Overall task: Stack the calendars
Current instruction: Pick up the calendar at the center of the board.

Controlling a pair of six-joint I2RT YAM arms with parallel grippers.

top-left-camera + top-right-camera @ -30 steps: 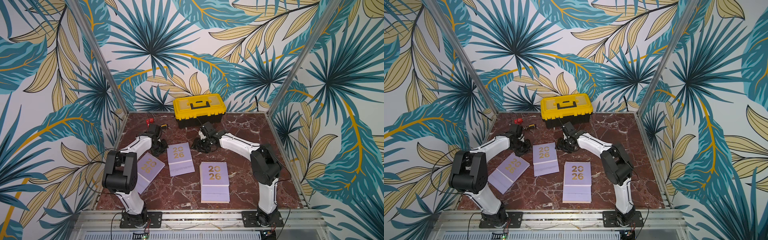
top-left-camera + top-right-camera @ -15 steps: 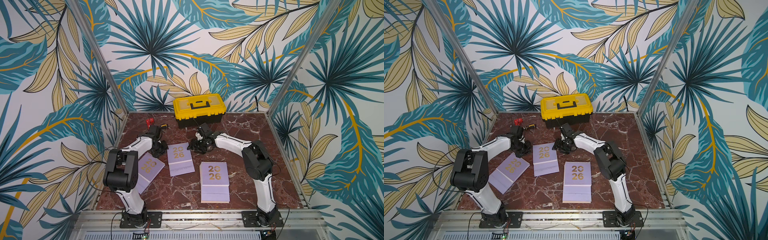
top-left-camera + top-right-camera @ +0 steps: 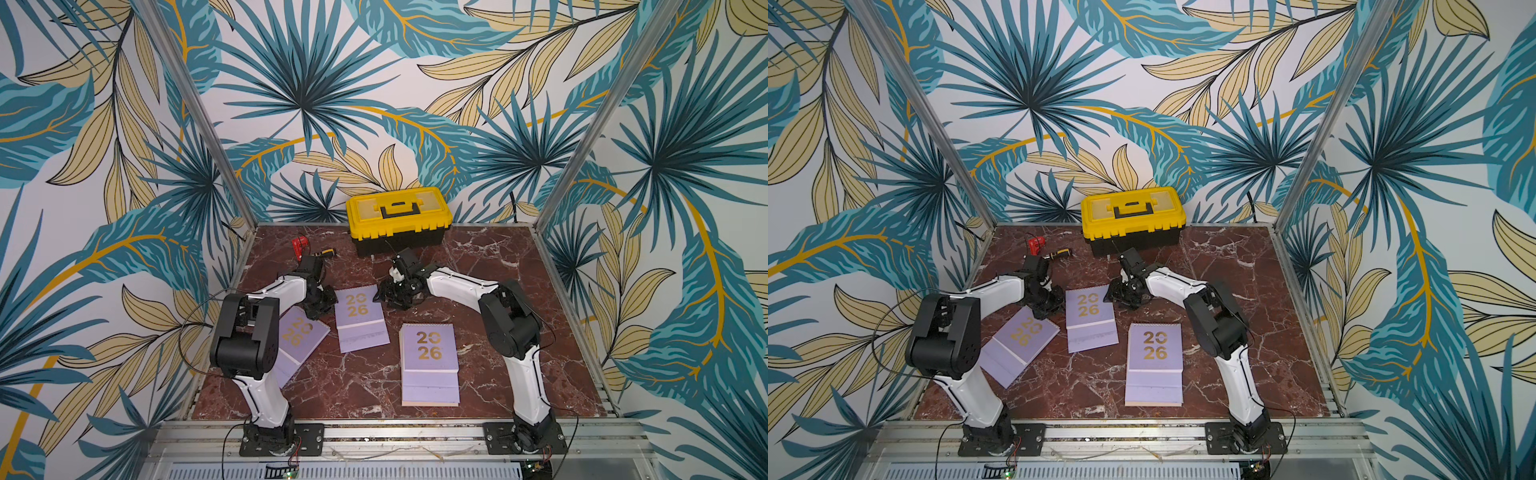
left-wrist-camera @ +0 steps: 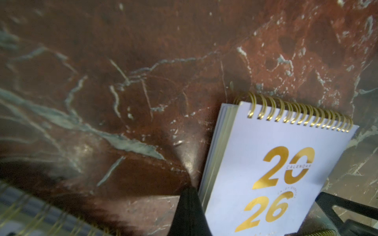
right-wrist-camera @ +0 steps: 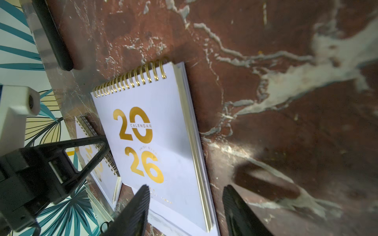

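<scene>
My right gripper next needs to grab the calendar's side edge, cover to back, opposite my left gripper, to stack the middle calendar flat on the pile.
Three lavender calendars with gold "2026" lie on the marble table in both top views. The middle calendar (image 3: 359, 318) (image 5: 155, 132) (image 4: 276, 163) lies flat between my two grippers. My left gripper (image 3: 322, 301) (image 4: 189, 196) is shut and empty, its tip beside that calendar's left edge. My right gripper (image 3: 388, 293) (image 5: 186, 196) is open at the calendar's far right corner, one finger over the cover and one over the table. A second calendar (image 3: 299, 340) lies tilted at the left, partly under the left arm. A third calendar (image 3: 430, 361) tops a thicker pile at the front right.
A yellow-and-black toolbox (image 3: 399, 220) stands at the back wall. A small red object (image 3: 300, 245) and a yellow-black tool (image 3: 326, 252) lie at the back left. Metal posts and patterned walls close the table on three sides.
My right gripper has moved left, up to the middle calendar's far right corner. The left gripper has hardly moved. All three calendars lie where they were.
</scene>
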